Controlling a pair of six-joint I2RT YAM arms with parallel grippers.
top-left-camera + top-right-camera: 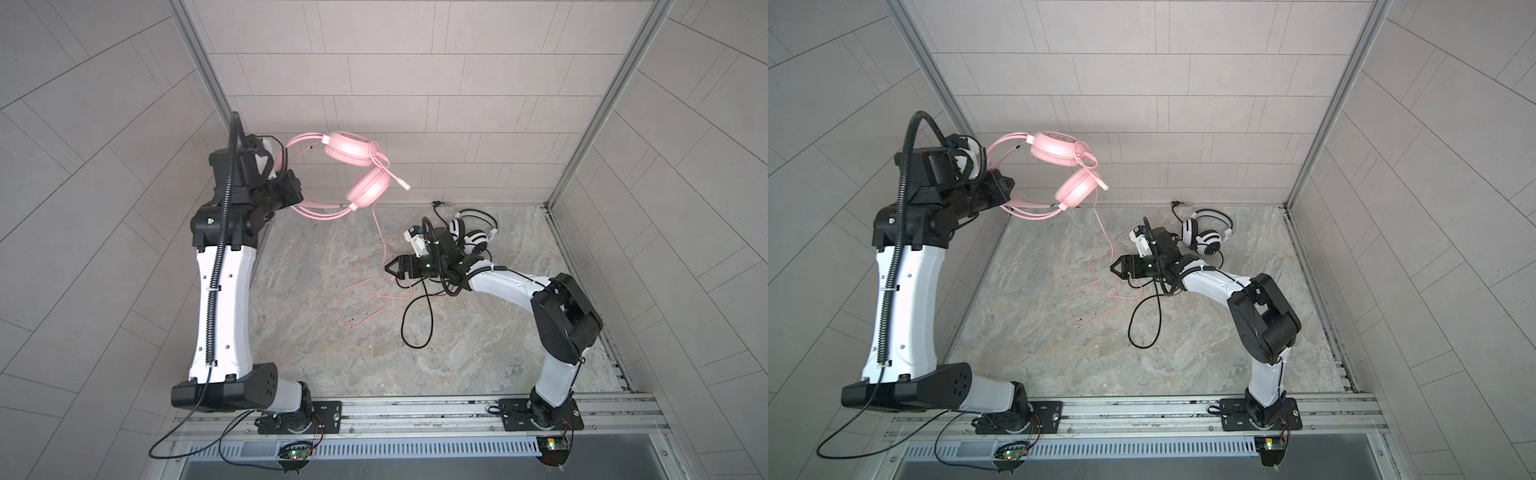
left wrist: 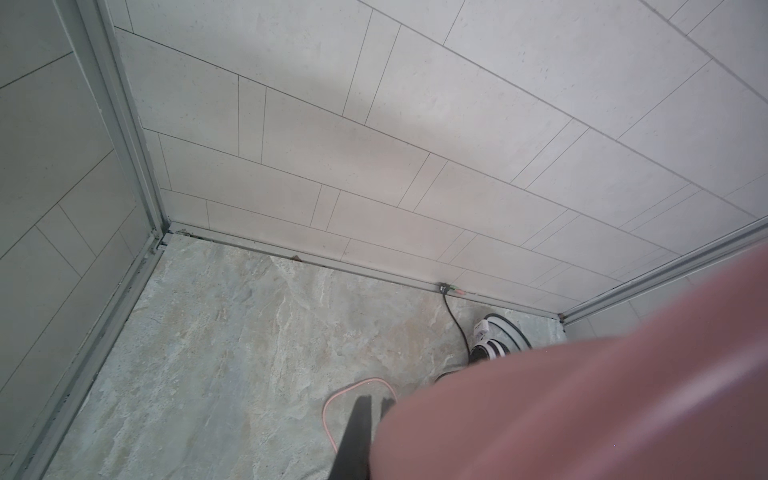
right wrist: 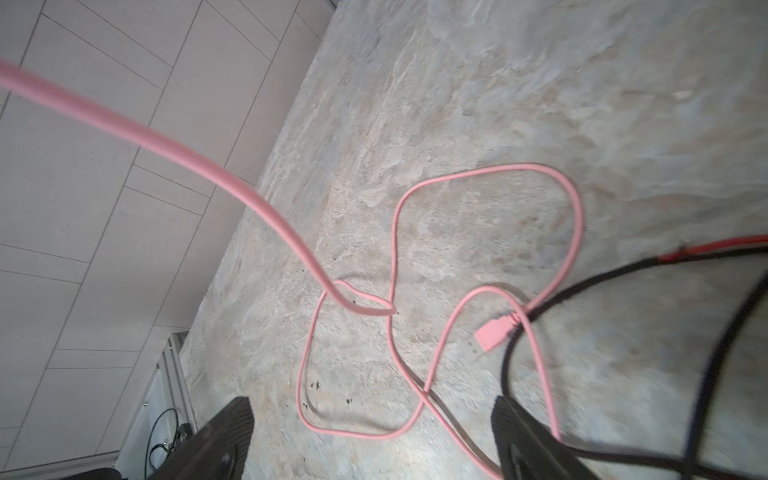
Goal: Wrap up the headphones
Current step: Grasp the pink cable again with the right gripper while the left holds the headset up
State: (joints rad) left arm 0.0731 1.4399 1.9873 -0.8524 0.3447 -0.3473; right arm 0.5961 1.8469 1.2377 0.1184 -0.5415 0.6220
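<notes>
My right gripper should next grab the pink cable by the strand hanging down from the headset, short of the plug, to wrap it around the headphones.
The pink headphones [image 1: 348, 150] [image 1: 1059, 149] hang in the air at the back left. My left gripper [image 1: 296, 203] [image 1: 1005, 203] is shut on their headband, which fills the left wrist view as a pink blur [image 2: 582, 395]. Their thin pink cable [image 1: 365, 291] [image 3: 577, 208] drops to the table and lies in loose loops, ending in a pink plug [image 3: 492, 334]. My right gripper [image 1: 388, 268] [image 1: 1115, 268] [image 3: 372, 411] hovers open just over those loops, with nothing between its fingers. The white-and-black striped headphones [image 1: 469, 235] [image 1: 1204, 239] [image 2: 492, 345] lie at the back right, behind my right wrist.
The striped set's black cable [image 1: 415, 328] [image 3: 623, 274] trails across the stone table [image 1: 457, 365] under my right arm and crosses the pink cable near the plug. Its plug end [image 1: 436, 203] lies against the back wall. Tiled walls close in the back and both sides.
</notes>
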